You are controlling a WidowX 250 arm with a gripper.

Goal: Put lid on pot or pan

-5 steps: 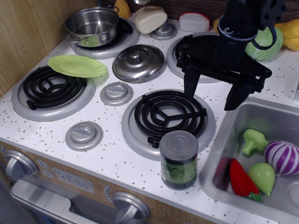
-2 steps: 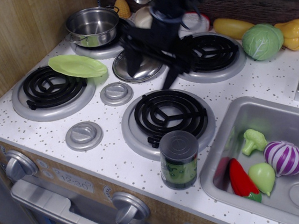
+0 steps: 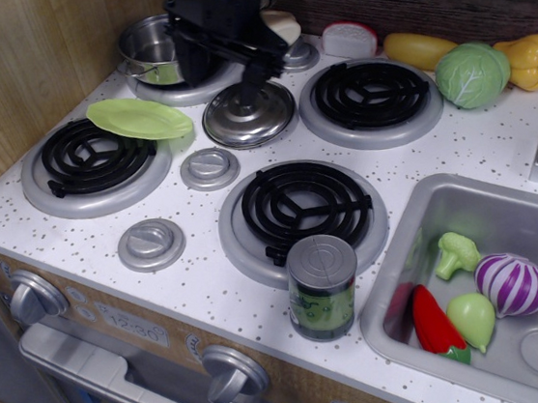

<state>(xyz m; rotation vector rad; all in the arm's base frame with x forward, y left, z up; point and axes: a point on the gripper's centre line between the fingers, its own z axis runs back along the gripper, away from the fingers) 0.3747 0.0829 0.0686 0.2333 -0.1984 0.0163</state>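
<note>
I need to put the lid on the pot (image 3: 148, 50), so my gripper should next take hold of the shiny steel lid's small central knob (image 3: 248, 108).
The round shiny steel lid (image 3: 246, 118) with a small central knob lies flat on the counter between the burners. The small shiny steel pot (image 3: 148, 50) stands on the back left burner, its right part hidden behind my arm. My black gripper (image 3: 221, 79) hangs open and empty between them. Its right finger (image 3: 253, 85) points down at the lid's far edge, and its left finger (image 3: 190, 67) is in front of the pot's right rim. Whether a finger touches the lid cannot be told.
A light green plate (image 3: 138, 117) leans on the left burner (image 3: 92, 158). A grey-lidded green can (image 3: 322, 286) stands at the front. Grey knob discs (image 3: 209, 167) lie on the counter. The sink (image 3: 503, 209) holds toy vegetables. More vegetables line the back wall.
The gripper has swept left and back, from above the sink's edge at the right, across the back right burner, to above the lid and pot. It stays open. Nothing else moved.
</note>
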